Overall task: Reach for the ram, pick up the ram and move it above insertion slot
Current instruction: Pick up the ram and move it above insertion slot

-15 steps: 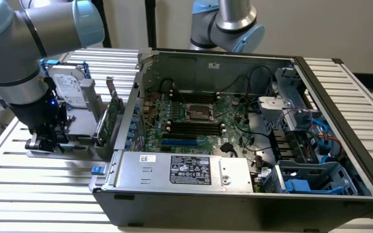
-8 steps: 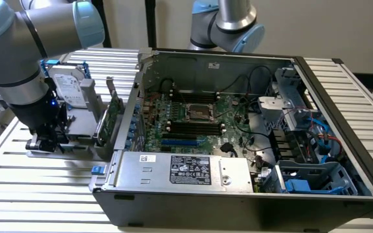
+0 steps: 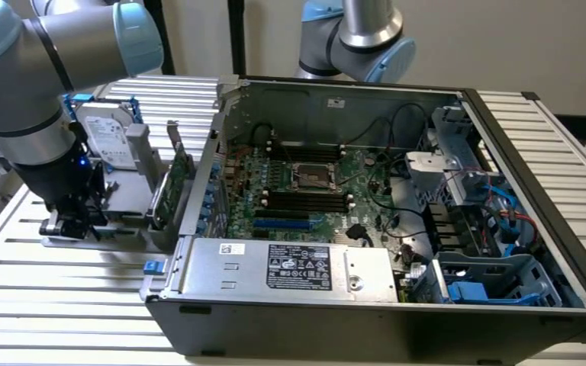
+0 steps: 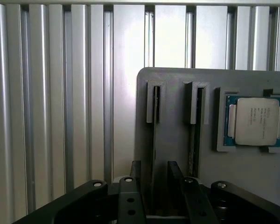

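Observation:
The holder's bracket wraps around the end of the ram, so my gripper should grab the ram by its bare middle part (image 4: 152, 182) next.
In the wrist view the ram (image 4: 155, 140) shows edge-on as a thin strip standing in the grey holder (image 4: 177, 79). My gripper (image 4: 154, 167) is open, one finger (image 4: 136, 170) on each side of the strip without touching it. A second thin strip (image 4: 195, 135) stands in the neighbouring groove. In the exterior view my gripper (image 3: 69, 223) hangs low over the holder (image 3: 120, 229), at the left of the open computer case (image 3: 375, 305). The black insertion slots (image 3: 304, 200) lie on the motherboard inside the case, well to the exterior view's right of my gripper.
A processor chip (image 4: 254, 120) sits in a recess of the holder. A hard drive (image 3: 104, 141) and a taller green expansion card (image 3: 176, 183) stand upright between my arm and the case wall. A second robot arm (image 3: 359, 38) stands behind the case.

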Action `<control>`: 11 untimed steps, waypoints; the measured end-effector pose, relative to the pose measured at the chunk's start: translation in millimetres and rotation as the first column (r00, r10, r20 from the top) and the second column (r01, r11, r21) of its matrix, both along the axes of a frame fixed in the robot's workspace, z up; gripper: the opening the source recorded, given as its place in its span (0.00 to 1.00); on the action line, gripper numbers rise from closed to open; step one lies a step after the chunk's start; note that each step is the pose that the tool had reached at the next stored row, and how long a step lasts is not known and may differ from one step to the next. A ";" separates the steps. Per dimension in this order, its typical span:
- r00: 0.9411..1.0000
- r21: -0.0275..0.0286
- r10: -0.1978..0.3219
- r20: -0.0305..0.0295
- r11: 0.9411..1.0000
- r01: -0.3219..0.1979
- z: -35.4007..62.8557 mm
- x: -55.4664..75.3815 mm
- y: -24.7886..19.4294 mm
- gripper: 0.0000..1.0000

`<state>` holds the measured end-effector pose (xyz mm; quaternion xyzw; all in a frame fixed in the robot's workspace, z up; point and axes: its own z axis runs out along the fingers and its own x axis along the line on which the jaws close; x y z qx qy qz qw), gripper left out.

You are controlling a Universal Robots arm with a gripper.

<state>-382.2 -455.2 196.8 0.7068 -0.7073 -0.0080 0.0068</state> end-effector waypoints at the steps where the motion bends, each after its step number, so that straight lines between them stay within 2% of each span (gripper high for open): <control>1: 1.000 0.000 0.000 0.000 1.000 0.000 0.0 0.0 0.0 0.36; 2: 1.000 0.000 0.000 0.000 1.000 0.000 0.0 0.0 0.0 0.35; 5: 1.000 0.000 0.000 0.000 1.000 0.000 0.0 0.0 0.0 0.16; 11: 1.000 0.000 0.000 0.000 1.000 0.000 0.0 -0.1 0.0 0.13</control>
